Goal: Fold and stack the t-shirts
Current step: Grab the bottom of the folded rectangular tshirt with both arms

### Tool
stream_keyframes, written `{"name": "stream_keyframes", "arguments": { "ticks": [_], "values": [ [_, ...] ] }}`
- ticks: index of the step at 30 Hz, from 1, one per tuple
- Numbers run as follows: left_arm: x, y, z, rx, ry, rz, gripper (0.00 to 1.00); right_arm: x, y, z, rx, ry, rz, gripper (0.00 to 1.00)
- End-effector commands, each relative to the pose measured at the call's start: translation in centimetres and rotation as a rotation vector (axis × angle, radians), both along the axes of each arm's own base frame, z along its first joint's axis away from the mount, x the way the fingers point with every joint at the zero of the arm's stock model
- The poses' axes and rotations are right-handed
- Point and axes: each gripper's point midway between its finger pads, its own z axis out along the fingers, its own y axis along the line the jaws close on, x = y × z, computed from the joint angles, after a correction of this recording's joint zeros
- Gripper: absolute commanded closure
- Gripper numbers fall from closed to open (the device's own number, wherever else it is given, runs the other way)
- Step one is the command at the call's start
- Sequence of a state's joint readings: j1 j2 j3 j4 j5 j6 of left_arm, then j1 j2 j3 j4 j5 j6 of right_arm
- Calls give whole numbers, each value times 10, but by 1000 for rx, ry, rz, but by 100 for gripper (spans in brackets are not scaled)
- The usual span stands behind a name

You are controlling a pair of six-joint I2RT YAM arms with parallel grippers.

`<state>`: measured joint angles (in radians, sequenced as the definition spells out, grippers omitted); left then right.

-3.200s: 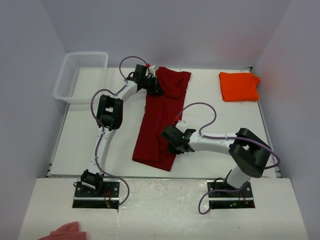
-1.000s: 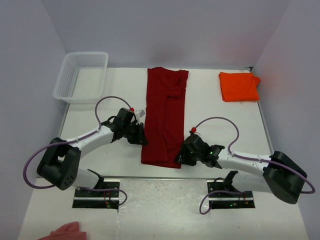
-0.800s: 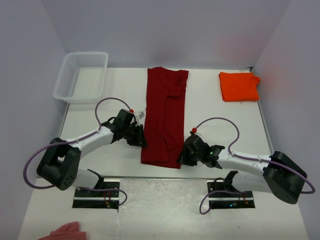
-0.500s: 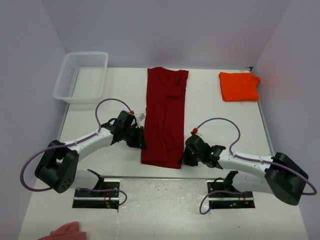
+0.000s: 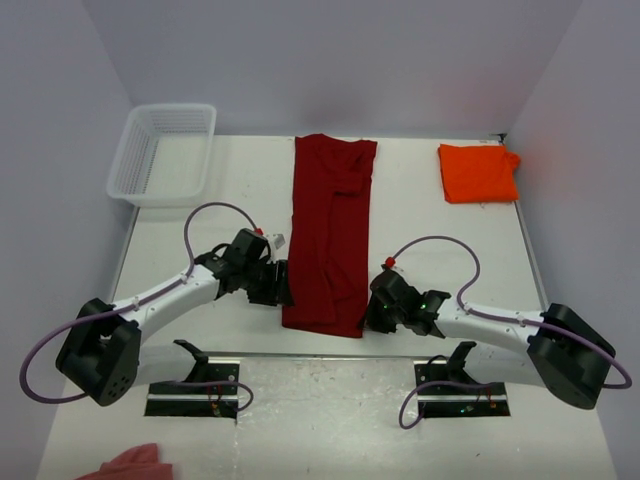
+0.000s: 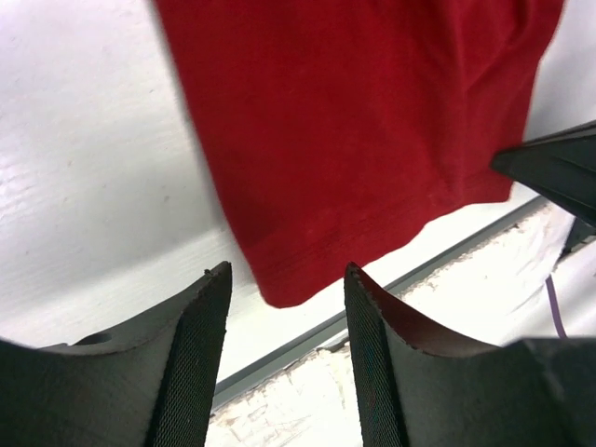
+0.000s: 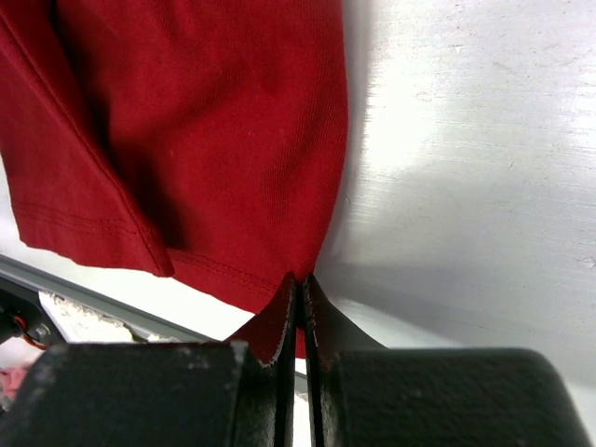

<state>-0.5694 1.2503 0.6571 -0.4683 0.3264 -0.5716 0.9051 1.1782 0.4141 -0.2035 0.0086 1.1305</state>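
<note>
The hem needs to be folded evenly, so the left gripper should next grab the dark red t-shirt's free near hem corner [image 5: 289, 321] [image 6: 281, 288], opposite the right gripper's corner.
The dark red t-shirt [image 5: 330, 235] lies as a long folded strip down the middle of the table. Its near hem shows in the left wrist view [image 6: 354, 140] and the right wrist view [image 7: 214, 140]. My right gripper [image 5: 368, 318] is shut on the shirt's near right corner; red cloth is pinched between the pads [image 7: 300, 298]. At the near left corner my left gripper [image 5: 284, 288] stands open, its fingers [image 6: 200, 317] apart just short of the hem with nothing between them [image 6: 287, 279]. The orange t-shirt [image 5: 477, 172] lies folded at the far right.
A white mesh basket [image 5: 162, 152] stands at the far left corner. The table's near edge [image 5: 330, 354] runs just below the red shirt's hem. A pale pink cloth scrap [image 5: 132, 463] lies on the near ledge at the left.
My right gripper has closed on the red shirt's near right corner. My left gripper has opened and moved a long way toward the near left corner. The shirt lies straighter than before.
</note>
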Motion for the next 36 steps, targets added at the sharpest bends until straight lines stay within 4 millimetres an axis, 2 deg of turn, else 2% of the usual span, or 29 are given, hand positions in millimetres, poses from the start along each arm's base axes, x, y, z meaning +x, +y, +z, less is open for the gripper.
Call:
{"name": "stream_keyframes", "arguments": {
  "ticks": [1, 5, 15, 25, 29, 33, 36],
  "values": [
    [-8, 13, -9, 65, 35, 52, 46, 0, -4, 1, -11, -16, -11, 100],
    [-13, 15, -17, 75, 56, 61, 46, -1, -6, 1, -11, -17, -13, 100],
    [-24, -5, -21, 14, 91, 23, 47, -2, -7, -3, -17, -12, -13, 100],
    [-32, -13, -34, 15, 123, 10, 50, -3, -8, -4, -15, -12, -12, 100],
    [-34, -12, -39, 19, 134, 11, 67, -3, -8, -4, -17, -11, -12, 100],
    [-36, -10, -42, 27, 137, 14, 100, -3, -8, -4, -16, -10, -11, 100],
    [-43, -7, -44, 25, 145, 17, 100, -4, -9, -5, -21, -9, -11, 100]
  ]
}}
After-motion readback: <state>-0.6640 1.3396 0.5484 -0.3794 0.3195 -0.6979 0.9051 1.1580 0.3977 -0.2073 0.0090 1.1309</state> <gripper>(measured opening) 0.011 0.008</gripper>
